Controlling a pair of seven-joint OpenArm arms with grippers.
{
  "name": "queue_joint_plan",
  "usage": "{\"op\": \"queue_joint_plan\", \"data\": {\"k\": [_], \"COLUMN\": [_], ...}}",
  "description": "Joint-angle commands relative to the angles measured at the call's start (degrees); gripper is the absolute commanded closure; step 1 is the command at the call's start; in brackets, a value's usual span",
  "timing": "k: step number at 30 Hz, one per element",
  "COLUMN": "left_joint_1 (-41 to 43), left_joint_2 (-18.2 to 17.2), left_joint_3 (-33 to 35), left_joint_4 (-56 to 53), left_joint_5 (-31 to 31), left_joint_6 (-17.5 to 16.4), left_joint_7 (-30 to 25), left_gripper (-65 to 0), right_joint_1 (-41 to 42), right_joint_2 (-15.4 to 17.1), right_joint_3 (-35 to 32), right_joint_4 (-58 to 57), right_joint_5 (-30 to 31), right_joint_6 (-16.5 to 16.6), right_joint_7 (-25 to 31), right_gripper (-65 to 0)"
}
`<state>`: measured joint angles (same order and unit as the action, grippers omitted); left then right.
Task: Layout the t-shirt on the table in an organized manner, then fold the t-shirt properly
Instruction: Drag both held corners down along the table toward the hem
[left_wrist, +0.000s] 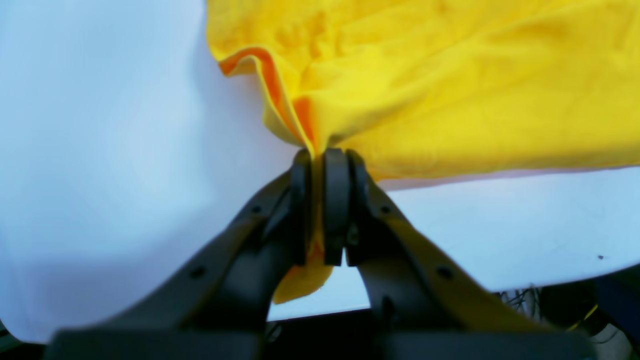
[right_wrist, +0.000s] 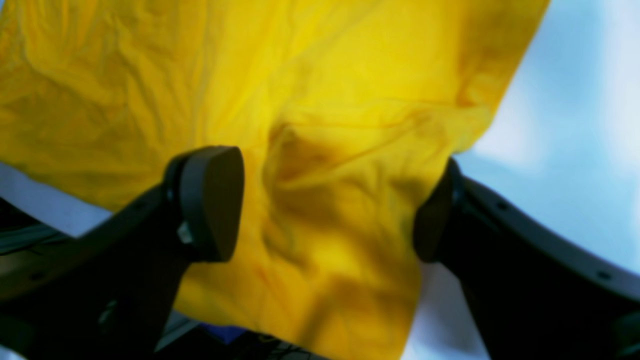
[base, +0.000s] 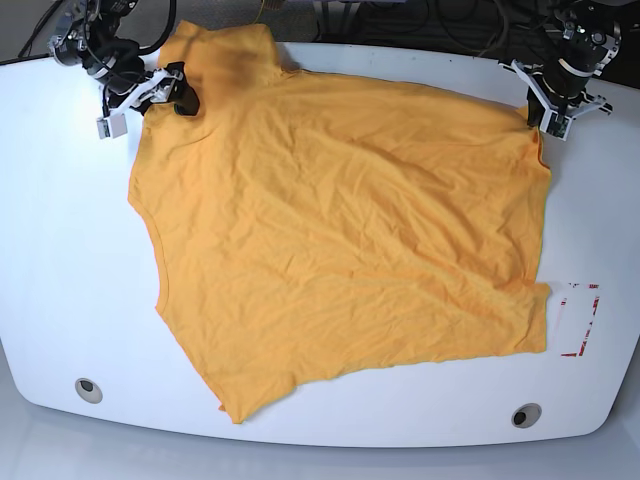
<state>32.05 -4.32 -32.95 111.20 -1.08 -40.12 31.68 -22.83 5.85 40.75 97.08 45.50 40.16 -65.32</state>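
Note:
My right gripper's two fingers straddle the raised fold down at the white tabletop's level (base: 105, 165), so it is time to close. Closing now would catch the t-shirt.
The orange-yellow t-shirt (base: 340, 230) lies spread and wrinkled over most of the white table (base: 70, 260). At the far right corner of the cloth, my left gripper (base: 540, 115) is shut on its edge. The left wrist view shows the black fingers pinching a fold of the t-shirt (left_wrist: 450, 90), with a bit of cloth hanging below the left gripper (left_wrist: 320, 160). At the far left, my right gripper (base: 180, 95) is over a sleeve. In the right wrist view the right gripper (right_wrist: 325, 205) is open, its pads apart on either side of bunched t-shirt (right_wrist: 200, 75) fabric.
Two round grey grommets (base: 88, 389) (base: 525, 414) sit near the table's front edge. A red tape rectangle (base: 580, 318) marks the right side beside the shirt's hem. Cables and arm bases crowd the back edge. Bare table (left_wrist: 100, 150) shows beside the left gripper.

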Motion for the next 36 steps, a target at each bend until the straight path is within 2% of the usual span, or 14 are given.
{"op": "queue_joint_plan", "data": {"k": [1, 4, 8, 11, 20, 25, 27, 32, 36], "left_joint_1": [0.17, 0.17, 0.17, 0.08, -2.29, -4.32, -6.34, -12.05, -15.75], "left_joint_2": [-0.47, -0.47, -0.47, -0.47, -0.39, -0.21, -0.21, -0.21, -0.21], "left_joint_3": [-0.33, -0.33, -0.33, -0.33, -0.33, -0.33, -0.50, -0.76, -0.50], "left_joint_4": [0.85, 0.85, 0.85, 1.02, 1.29, 1.29, 1.29, 1.11, 1.02], "left_joint_5": [-0.46, -0.37, -0.37, -0.37, -0.63, -0.63, -0.63, -0.63, -0.46], "left_joint_6": [0.12, 0.12, 0.12, 0.12, 0.12, 0.12, 0.12, 0.12, 0.12], "left_joint_7": [-1.13, -1.13, -1.13, -1.13, -1.13, 0.10, 2.21, 11.44, 15.83], "left_gripper": [-2.5, -2.5, -2.5, -2.5, -2.5, -2.5, -2.5, -2.5, -2.5], "right_joint_1": [-0.42, -0.42, -0.42, -0.42, -1.21, -0.07, 0.90, 3.01, 5.38], "right_joint_2": [0.26, 0.26, 0.44, 1.49, 1.67, 1.49, 1.49, 1.49, 1.58], "right_joint_3": [-0.18, -0.18, -0.27, -0.36, 0.08, 0.70, 1.49, 2.19, 2.19], "right_joint_4": [0.37, 0.37, 0.37, 0.64, 10.39, 13.65, 13.65, 13.47, 13.47], "right_joint_5": [-0.79, -0.79, -0.79, -0.79, -0.79, -0.53, 0.61, 3.96, 5.71], "right_joint_6": [-0.16, -0.16, -0.16, -0.16, -0.16, -0.16, -0.16, -0.16, -0.82], "right_joint_7": [-1.71, -1.71, -1.71, -1.71, -2.68, -6.81, -7.87, -9.10, -9.27], "right_gripper": [-41.1, -30.2, -9.6, 0.0, -0.3, -0.3, -0.3, -0.3, -0.3]}}
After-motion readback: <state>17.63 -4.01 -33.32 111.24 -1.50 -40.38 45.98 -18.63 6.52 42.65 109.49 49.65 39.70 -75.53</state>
